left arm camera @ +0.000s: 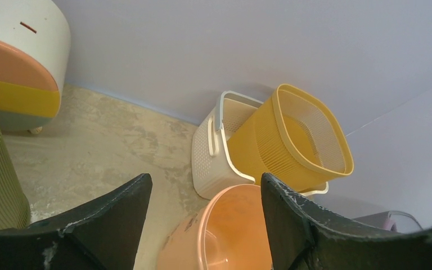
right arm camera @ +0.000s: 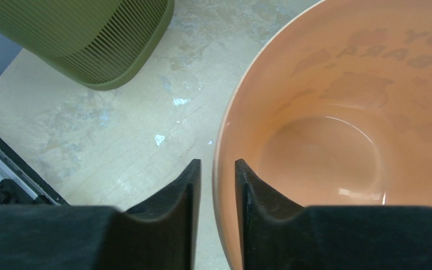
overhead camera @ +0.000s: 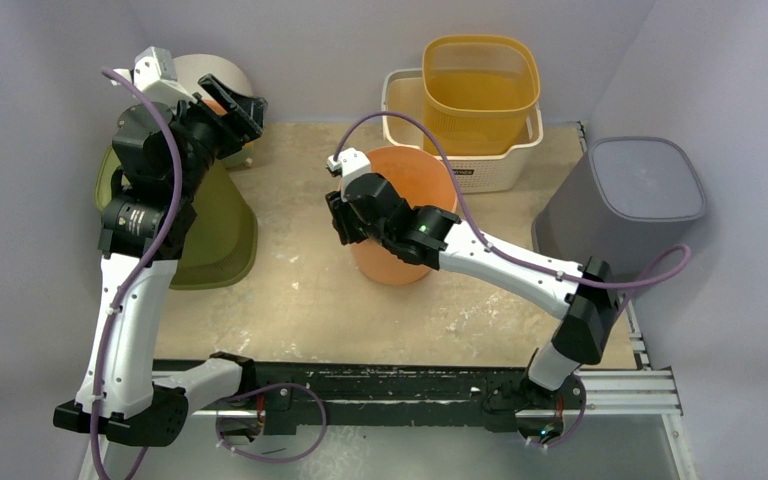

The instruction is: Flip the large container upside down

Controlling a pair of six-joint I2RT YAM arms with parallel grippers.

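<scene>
The right gripper grabs the orange bucket (overhead camera: 412, 178) by its rim facing the olive green basket next, one finger inside, to turn it upside down.
The orange bucket (overhead camera: 412, 178) stands upright, mouth up, in the middle of the table. It also shows in the left wrist view (left arm camera: 225, 230) and in the right wrist view (right arm camera: 326, 140). My right gripper (overhead camera: 344, 218) is at the bucket's left rim. In the right wrist view this gripper (right arm camera: 217, 163) has its jaws nearly together with the rim between them, one finger inside the bucket and one outside. My left gripper (overhead camera: 236, 110) is open and empty, raised at the back left and well apart from the bucket; its own view shows it (left arm camera: 205, 177) aimed toward the bucket.
A yellow basket (overhead camera: 480, 90) sits inside a white handled basket (overhead camera: 485, 172) at the back. A grey bin (overhead camera: 625, 200) stands bottom up at the right. An olive green basket (overhead camera: 218, 235) lies under the left arm. A round white and peach container (overhead camera: 210, 72) is back left.
</scene>
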